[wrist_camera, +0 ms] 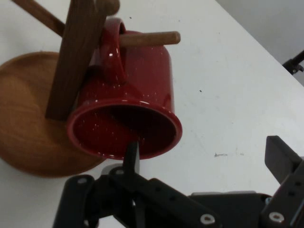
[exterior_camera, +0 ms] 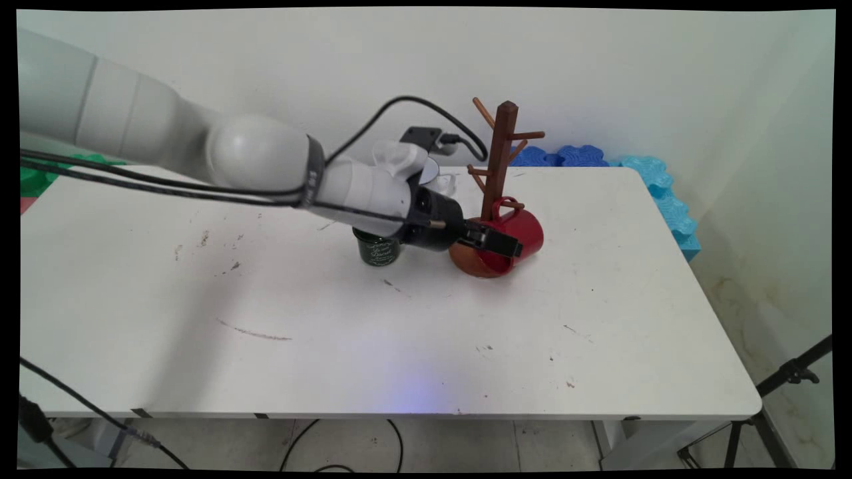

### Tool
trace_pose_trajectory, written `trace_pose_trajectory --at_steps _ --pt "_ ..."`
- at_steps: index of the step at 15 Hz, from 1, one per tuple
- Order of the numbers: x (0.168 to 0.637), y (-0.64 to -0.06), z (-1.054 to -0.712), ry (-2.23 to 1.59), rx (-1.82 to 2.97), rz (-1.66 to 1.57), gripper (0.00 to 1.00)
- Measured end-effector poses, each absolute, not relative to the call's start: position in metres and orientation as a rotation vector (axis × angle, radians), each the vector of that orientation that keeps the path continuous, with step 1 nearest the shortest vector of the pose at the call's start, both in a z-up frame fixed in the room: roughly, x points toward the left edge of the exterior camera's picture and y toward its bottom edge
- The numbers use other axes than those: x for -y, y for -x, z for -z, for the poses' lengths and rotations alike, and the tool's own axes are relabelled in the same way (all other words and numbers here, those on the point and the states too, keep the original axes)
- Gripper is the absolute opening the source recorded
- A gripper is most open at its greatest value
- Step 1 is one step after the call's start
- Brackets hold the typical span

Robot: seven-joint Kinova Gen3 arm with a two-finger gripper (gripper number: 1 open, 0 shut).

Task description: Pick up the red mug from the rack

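My gripper is going to reach the mug and grab its rim [exterior_camera: 508,269], so the red mug's handle [exterior_camera: 498,208] stays free to slide off the wooden peg.
A red mug [exterior_camera: 527,228] [wrist_camera: 140,80] hangs by its handle on the lowest peg [wrist_camera: 152,38] of a brown wooden mug tree [exterior_camera: 500,156] [wrist_camera: 76,52], tilted, mouth facing my hand. It rests against the tree's round base [exterior_camera: 474,263] [wrist_camera: 23,123]. My gripper [exterior_camera: 500,243] [wrist_camera: 206,159] is open right in front of the mug's mouth. One fingertip [wrist_camera: 131,156] sits at the lower rim and the other finger [wrist_camera: 281,159] stands off to the side over bare table. Nothing is held between them.
A dark green mug [exterior_camera: 377,249] stands just left of the tree, under my wrist. Something white [exterior_camera: 444,181] shows behind the wrist. Blue foam pieces [exterior_camera: 665,193] line the table's far right edge, green foam [exterior_camera: 40,174] lies at the far left, and a tripod leg [exterior_camera: 792,376] stands at right.
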State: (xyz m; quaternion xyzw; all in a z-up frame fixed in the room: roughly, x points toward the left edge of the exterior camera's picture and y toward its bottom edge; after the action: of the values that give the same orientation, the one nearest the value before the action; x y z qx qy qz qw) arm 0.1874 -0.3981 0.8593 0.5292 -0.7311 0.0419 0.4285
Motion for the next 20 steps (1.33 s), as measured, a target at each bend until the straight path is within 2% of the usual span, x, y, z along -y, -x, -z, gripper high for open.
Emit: trace_pose_trajectory --at_steps 20 --pt "0.409 -0.134 -0.793 -1.391 1.643 -0.166 1.0"
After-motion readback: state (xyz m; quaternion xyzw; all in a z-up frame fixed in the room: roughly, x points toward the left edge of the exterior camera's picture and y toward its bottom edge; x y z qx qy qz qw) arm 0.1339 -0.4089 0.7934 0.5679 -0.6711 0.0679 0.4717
